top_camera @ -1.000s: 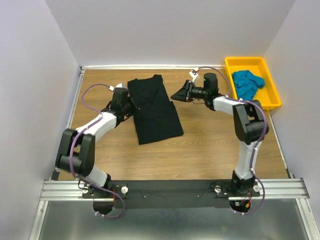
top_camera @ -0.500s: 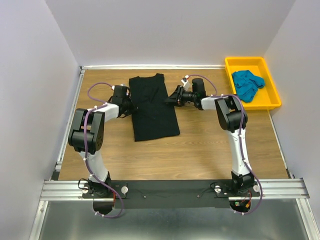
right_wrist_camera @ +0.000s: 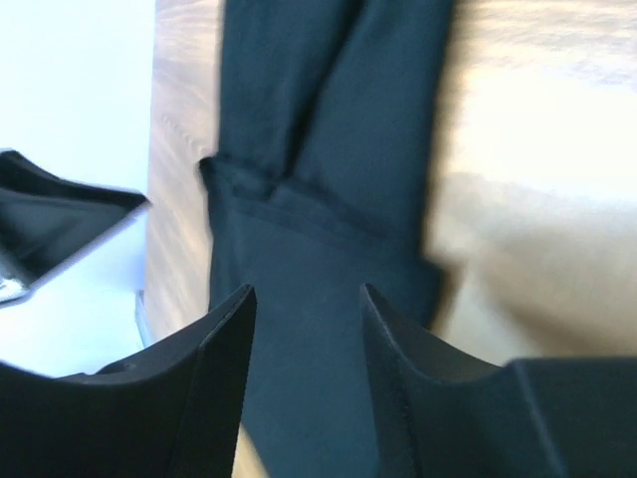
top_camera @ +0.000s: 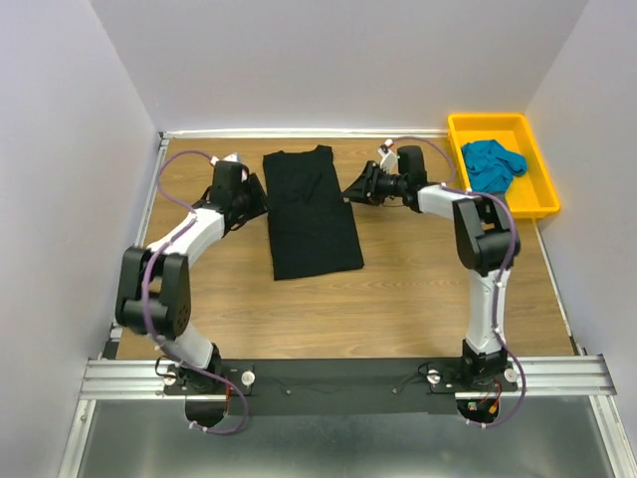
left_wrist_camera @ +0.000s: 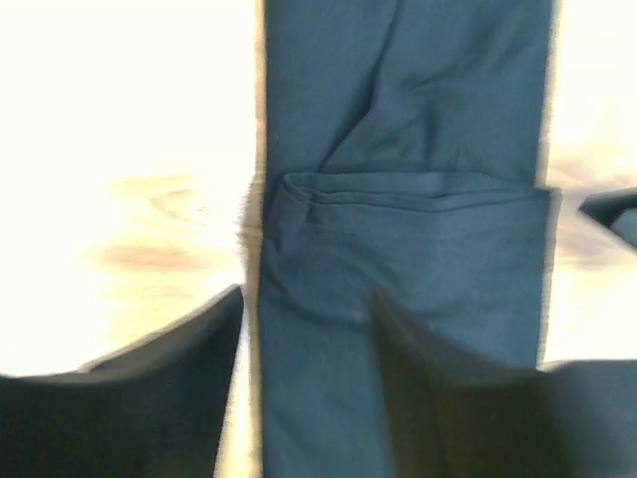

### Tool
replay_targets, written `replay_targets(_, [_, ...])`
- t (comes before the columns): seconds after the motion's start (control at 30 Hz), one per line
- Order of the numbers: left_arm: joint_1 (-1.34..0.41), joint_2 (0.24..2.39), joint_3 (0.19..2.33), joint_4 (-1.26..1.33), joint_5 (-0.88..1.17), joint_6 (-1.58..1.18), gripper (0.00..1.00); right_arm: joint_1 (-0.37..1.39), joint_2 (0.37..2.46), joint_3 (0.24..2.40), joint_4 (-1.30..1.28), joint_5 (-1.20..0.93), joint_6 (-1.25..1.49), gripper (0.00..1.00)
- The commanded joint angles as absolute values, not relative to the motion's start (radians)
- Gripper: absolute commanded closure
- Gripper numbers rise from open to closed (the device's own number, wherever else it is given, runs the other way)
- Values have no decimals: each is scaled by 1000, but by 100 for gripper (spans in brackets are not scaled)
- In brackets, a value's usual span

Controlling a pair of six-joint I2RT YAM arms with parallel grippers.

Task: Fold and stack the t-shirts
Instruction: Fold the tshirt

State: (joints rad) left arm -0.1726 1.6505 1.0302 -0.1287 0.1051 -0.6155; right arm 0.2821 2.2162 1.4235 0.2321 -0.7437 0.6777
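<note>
My left gripper is going to grab the black t-shirt [top_camera: 311, 214] next by the corner of the t-shirt's near end, opposite the collar. It will fold that end toward the collar.
The black t-shirt [top_camera: 311, 214] lies flat on the wooden table, folded into a long narrow strip with its collar toward the back wall. My left gripper [top_camera: 261, 202] is at the strip's left edge, open. In the left wrist view, the left gripper [left_wrist_camera: 309, 319] straddles that edge and the cloth [left_wrist_camera: 398, 149] lies loose below. My right gripper [top_camera: 348, 189] is open by the strip's right edge. In the right wrist view, the right gripper [right_wrist_camera: 304, 299] hangs over the black cloth [right_wrist_camera: 328, 199] without pinching it. The teal t-shirt [top_camera: 491, 164] lies crumpled in the tray.
A yellow plastic tray [top_camera: 545, 189] stands at the table's back right corner, against the right wall. White walls close in the table on the left, back and right. Bare wood lies in front of the black shirt, toward the arm bases.
My left gripper has opened and let go of the shirt's left edge. The right jaws have spread a little wider. Both grippers have drawn slightly away from the strip, which has shifted a little.
</note>
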Motion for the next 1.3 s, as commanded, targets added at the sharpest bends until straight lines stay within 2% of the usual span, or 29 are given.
replay_targets(0.0, [-195, 1471, 976, -218, -30, -520, 24, 313, 2011, 1349, 60, -599, 545, 45])
replay_targets(0.07, [-237, 1387, 933, -261, -106, -497, 15, 345, 1921, 1307, -60, -449, 514, 40])
replay_targets(0.1, [-254, 1362, 919, -284, -132, -500, 14, 360, 1896, 1292, -104, -448, 497, 39])
replay_targets(0.23, [-360, 1266, 844, -400, -215, -561, 14, 451, 1786, 1214, -288, -163, 454, 32])
replay_targets(0.37, [-448, 1218, 732, -431, -189, -656, 16, 524, 1717, 1129, -399, -48, 489, 27])
replay_targets(0.47, [-485, 1224, 692, -431, -164, -710, 27, 572, 1683, 1082, -419, -18, 540, 26])
replay_targets(0.57, [-506, 1249, 680, -420, -170, -730, 32, 601, 1677, 1040, -419, -9, 552, 26])
replay_targets(0.8, [-517, 1350, 715, -396, -193, -719, 40, 609, 1701, 1037, -419, -6, 542, 27])
replay_targets(0.93, [-531, 1397, 721, -387, -204, -722, 41, 614, 1707, 1040, -417, -6, 541, 27])
replay_targets(1.17, [-541, 1445, 703, -374, -225, -735, 50, 620, 1713, 1029, -417, -6, 543, 27])
replay_targets(1.27, [-543, 1459, 698, -371, -232, -739, 51, 621, 1713, 1026, -417, -6, 542, 27])
